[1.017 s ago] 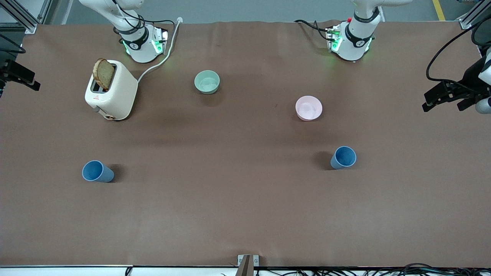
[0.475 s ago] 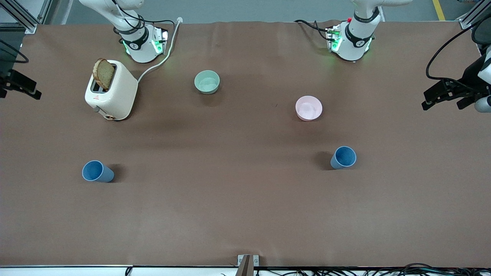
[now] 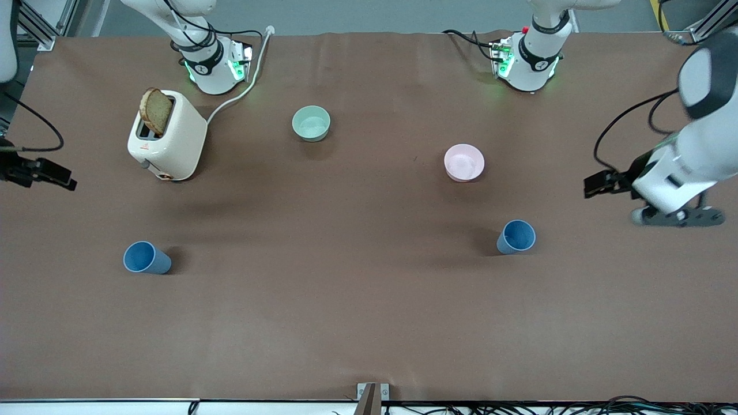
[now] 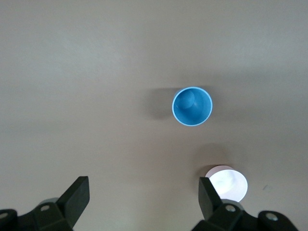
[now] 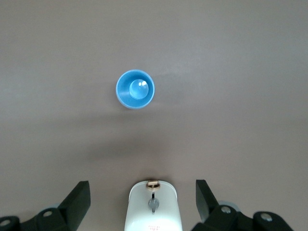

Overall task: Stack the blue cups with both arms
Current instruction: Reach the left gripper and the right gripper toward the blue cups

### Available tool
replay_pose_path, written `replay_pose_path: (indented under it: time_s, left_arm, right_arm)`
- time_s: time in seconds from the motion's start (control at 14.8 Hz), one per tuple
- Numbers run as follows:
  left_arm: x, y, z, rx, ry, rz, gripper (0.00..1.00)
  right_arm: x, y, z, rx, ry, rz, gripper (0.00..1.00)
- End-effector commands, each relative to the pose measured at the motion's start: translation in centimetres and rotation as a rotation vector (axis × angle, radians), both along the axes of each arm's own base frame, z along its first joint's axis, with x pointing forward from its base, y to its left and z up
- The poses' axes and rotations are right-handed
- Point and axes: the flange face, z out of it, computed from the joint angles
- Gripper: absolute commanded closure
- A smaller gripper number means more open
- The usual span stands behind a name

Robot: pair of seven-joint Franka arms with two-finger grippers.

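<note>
I will next grab the blue cup nearer the toaster by its rim with my right gripper, to stack it with the other blue cup (image 3: 516, 237).
Two blue cups stand upright and far apart on the brown table. One cup (image 3: 147, 257) is toward the right arm's end, the other cup (image 3: 516, 236) toward the left arm's end. My left gripper (image 4: 143, 197) is open wide and empty, high over the table beside the second cup (image 4: 192, 106). Its black hand (image 3: 606, 183) shows in the front view. My right gripper (image 5: 143, 199) is open wide and empty, high over the table between the toaster and the first cup (image 5: 135, 89). Only its black tip (image 3: 52, 174) shows at the front view's edge.
A cream toaster (image 3: 167, 144) with a slice of bread stands near the right arm's base and shows in the right wrist view (image 5: 153, 209). A pale green bowl (image 3: 311, 123) and a pink bowl (image 3: 464, 162) lie farther from the front camera than the cups. The pink bowl (image 4: 227, 182) also shows in the left wrist view.
Both arms have swung in from the table's ends toward the cups. The left arm has come well into the front view. The cups and bowls have not moved.
</note>
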Motion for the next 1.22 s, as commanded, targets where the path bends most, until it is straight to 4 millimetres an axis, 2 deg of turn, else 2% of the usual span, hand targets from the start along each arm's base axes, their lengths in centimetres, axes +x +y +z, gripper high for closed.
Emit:
replay_pose_path:
  time_s: [0.0,0.07,0.2,0.47,0.61,0.95,1.02,1.08,1.15]
  left_arm:
    - [2.5,-2.1,-6.4,0.008,0.05,-0.034,0.0]
    - [3.2,-2.3,-9.1,0.006,0.05,-0.034,0.0]
    - [3.9,-3.6,-13.2,0.002,0.074,-0.041,0.0]
    - [3.4,-3.2,-19.3,0.005,0.08,-0.036,0.0]
    - [2.7,-3.2,-21.3,0.0,0.056,-0.035,0.0]
    - [2.3,-3.3,-23.6,-0.006,0.027,-0.034,0.0]
    - [2.4,-3.1,-24.0,-0.005,0.021,-0.034,0.03]
    - [2.4,-3.5,-24.0,-0.005,0.017,-0.05,0.27]
    - [2.3,-3.7,-24.4,-0.004,0.023,-0.051,0.4]
  right_arm:
    - [2.0,0.0,-4.7,0.0,0.008,0.026,0.03]
    - [2.7,-0.2,-6.4,0.0,0.008,0.029,0.03]
    - [4.2,-0.4,-9.8,-0.003,-0.002,0.033,0.03]
    - [6.2,-0.9,-15.7,-0.005,-0.014,0.033,0.03]
    - [7.1,-1.2,-18.0,-0.01,-0.041,0.032,0.03]
    - [8.1,-1.9,-22.7,-0.013,-0.066,0.022,0.03]
    - [8.2,-2.0,-23.6,-0.012,-0.063,0.021,0.04]
    - [8.2,-2.0,-24.2,-0.012,-0.062,0.021,0.04]
    - [8.2,-2.1,-24.6,-0.011,-0.059,0.021,0.04]
